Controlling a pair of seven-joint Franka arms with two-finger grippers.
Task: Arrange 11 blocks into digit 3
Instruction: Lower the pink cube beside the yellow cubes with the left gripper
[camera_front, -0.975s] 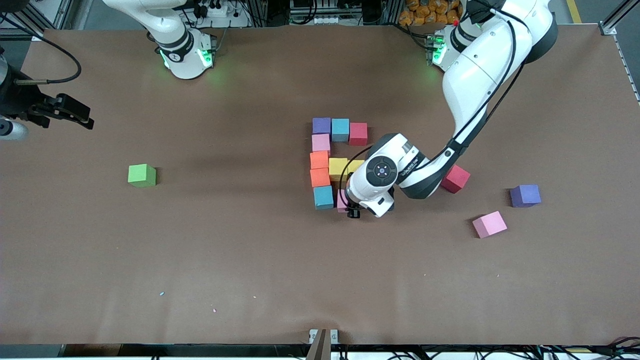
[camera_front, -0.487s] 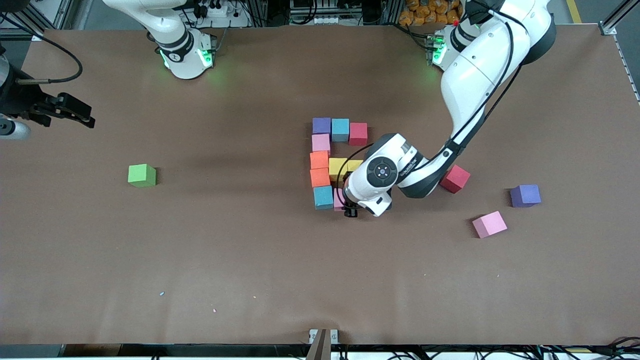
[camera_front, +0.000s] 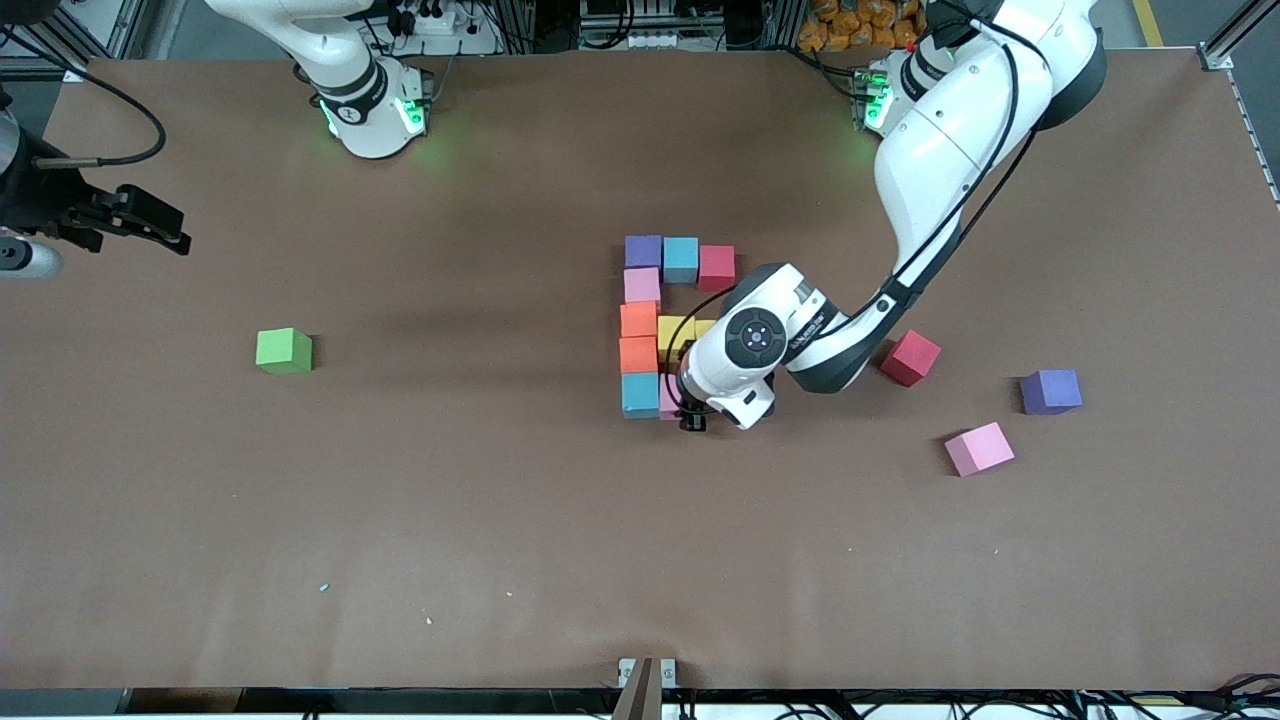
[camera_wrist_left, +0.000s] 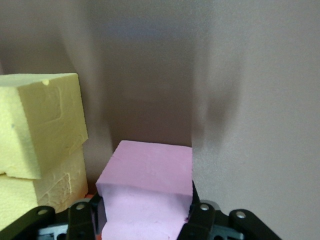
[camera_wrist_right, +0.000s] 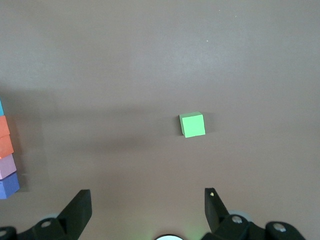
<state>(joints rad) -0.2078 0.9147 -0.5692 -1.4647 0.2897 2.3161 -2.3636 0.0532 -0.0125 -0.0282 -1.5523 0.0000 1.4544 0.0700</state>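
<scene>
The pink block (camera_front: 667, 403) sits low on its spot beside the light blue block (camera_front: 641, 394) and would stay there, so it is time for my left gripper to open now.
My left gripper (camera_front: 690, 416) (camera_wrist_left: 145, 220) is shut on a pink block (camera_front: 667, 403) (camera_wrist_left: 150, 182), held low right beside the light blue block (camera_front: 641, 394) at the near end of the laid-out figure. That figure has a purple (camera_front: 643, 250), light blue (camera_front: 681, 259) and red block (camera_front: 716, 267) in a row, then pink (camera_front: 641, 286) and two orange blocks (camera_front: 638, 336) in a column. Two yellow blocks (camera_front: 676, 334) (camera_wrist_left: 40, 125) branch off, partly under the left arm. My right gripper (camera_front: 140, 225) (camera_wrist_right: 147, 205) waits open at the right arm's end of the table.
Loose red (camera_front: 910, 357), purple (camera_front: 1050, 391) and pink (camera_front: 979, 448) cubes lie toward the left arm's end. A green cube (camera_front: 284, 351) (camera_wrist_right: 192, 124) sits alone toward the right arm's end. The brown table (camera_front: 500, 500) spreads wide on the camera side.
The left gripper has slid the pink block toward the light blue block, closing the gap between them. The right arm has not moved.
</scene>
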